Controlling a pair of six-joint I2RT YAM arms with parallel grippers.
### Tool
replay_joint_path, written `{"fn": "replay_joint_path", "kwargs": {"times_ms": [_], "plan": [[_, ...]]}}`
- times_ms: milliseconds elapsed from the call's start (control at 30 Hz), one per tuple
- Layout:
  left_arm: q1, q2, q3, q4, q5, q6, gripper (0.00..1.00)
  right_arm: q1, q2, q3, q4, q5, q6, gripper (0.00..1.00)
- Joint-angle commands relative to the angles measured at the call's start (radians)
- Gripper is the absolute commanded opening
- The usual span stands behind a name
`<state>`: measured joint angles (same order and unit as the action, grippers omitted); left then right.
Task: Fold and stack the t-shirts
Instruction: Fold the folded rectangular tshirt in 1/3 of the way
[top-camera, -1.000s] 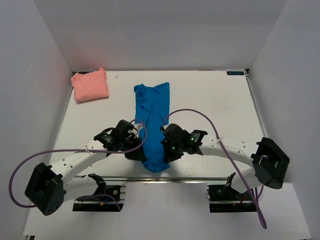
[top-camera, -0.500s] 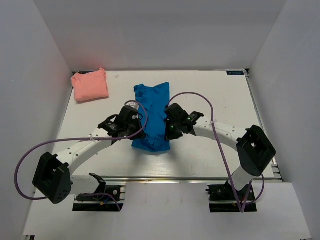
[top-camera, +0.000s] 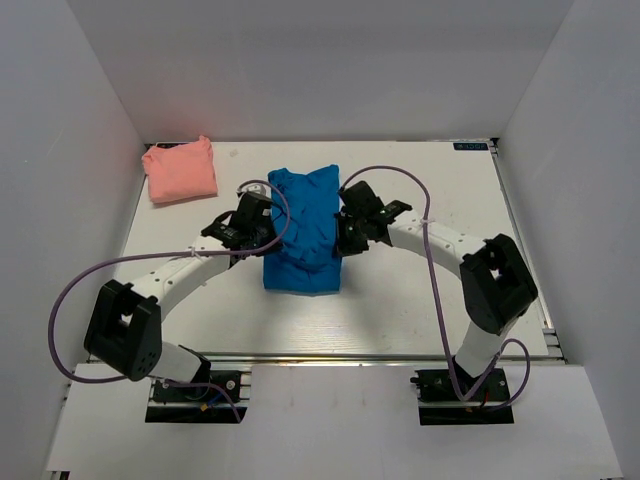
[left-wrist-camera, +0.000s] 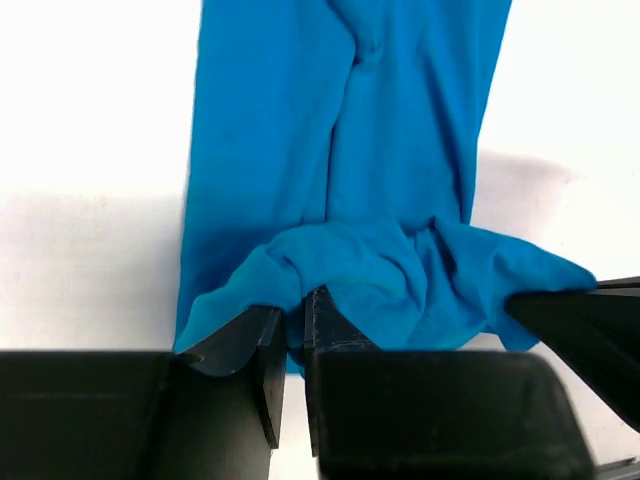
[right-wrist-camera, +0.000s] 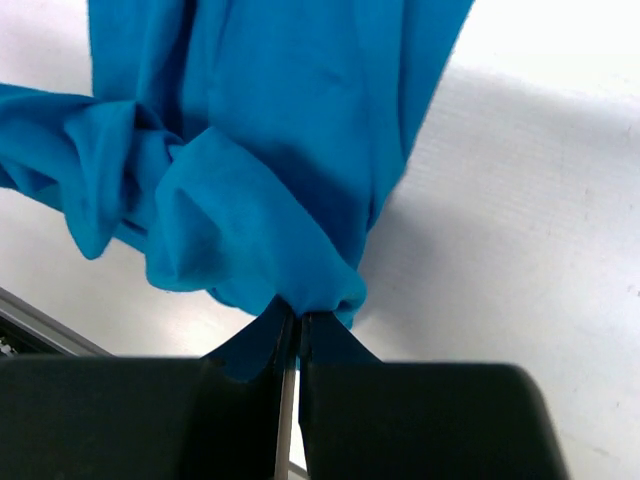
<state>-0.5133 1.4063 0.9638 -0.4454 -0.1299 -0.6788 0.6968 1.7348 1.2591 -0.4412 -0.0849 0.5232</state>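
The t-shirt's corner would drop short and bunched near the t-shirt's near edge, with flat cloth beyond. My left gripper needs to keep holding the corner and move about 6 cm outward and about 5 cm down before it lets go.
The bright blue t-shirt (top-camera: 303, 228) lies as a long strip in the middle of the table, its near end lifted and carried back over itself. My left gripper (top-camera: 266, 232) is shut on the shirt's near left corner (left-wrist-camera: 262, 280). My right gripper (top-camera: 341, 234) is shut on its near right corner (right-wrist-camera: 310, 285). In both wrist views the cloth bunches between the jaws, with the flat strip beyond. The salmon pink t-shirt (top-camera: 181, 170) sits as a small square bundle at the far left corner, apart from both grippers.
White walls stand close around the table (top-camera: 430, 290) on the left, back and right. A small dark label (top-camera: 468, 146) sits at the far right edge. Purple cables (top-camera: 400, 190) loop over both arms.
Both grippers have carried the shirt's near end away from the arm bases toward the far end. The blue strip is now shorter and doubled over.
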Motion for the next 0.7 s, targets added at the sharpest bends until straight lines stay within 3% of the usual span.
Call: {"fn": "replay_joint_path", "kwargs": {"times_ms": [0,267,333,433,567,600,633,667], "plan": [[0.033,0.017,0.024,0.124,0.039,0.039,0.01,-0.031,0.028,0.051,0.029,-0.070,-0.023,0.00],[0.061,0.079,-0.004,0.284,0.127,0.087,0.01,-0.094,0.085,0.065,0.111,-0.176,-0.025,0.00],[0.070,0.106,-0.013,0.319,0.148,0.110,0.06,-0.103,0.106,0.074,0.119,-0.196,-0.028,0.00],[0.082,0.158,0.013,0.320,0.159,0.110,0.07,-0.115,0.134,0.097,0.119,-0.223,-0.029,0.00],[0.104,0.226,0.052,0.283,0.159,0.087,0.07,-0.140,0.183,0.143,0.124,-0.285,-0.025,0.07],[0.117,0.238,0.065,0.283,0.159,0.087,0.10,-0.152,0.193,0.155,0.124,-0.292,-0.022,0.09],[0.133,0.249,0.082,0.283,0.159,0.073,0.22,-0.157,0.215,0.160,0.127,-0.321,-0.019,0.11],[0.133,0.267,0.082,0.283,0.176,0.073,0.25,-0.163,0.224,0.175,0.127,-0.338,-0.005,0.14]]}}
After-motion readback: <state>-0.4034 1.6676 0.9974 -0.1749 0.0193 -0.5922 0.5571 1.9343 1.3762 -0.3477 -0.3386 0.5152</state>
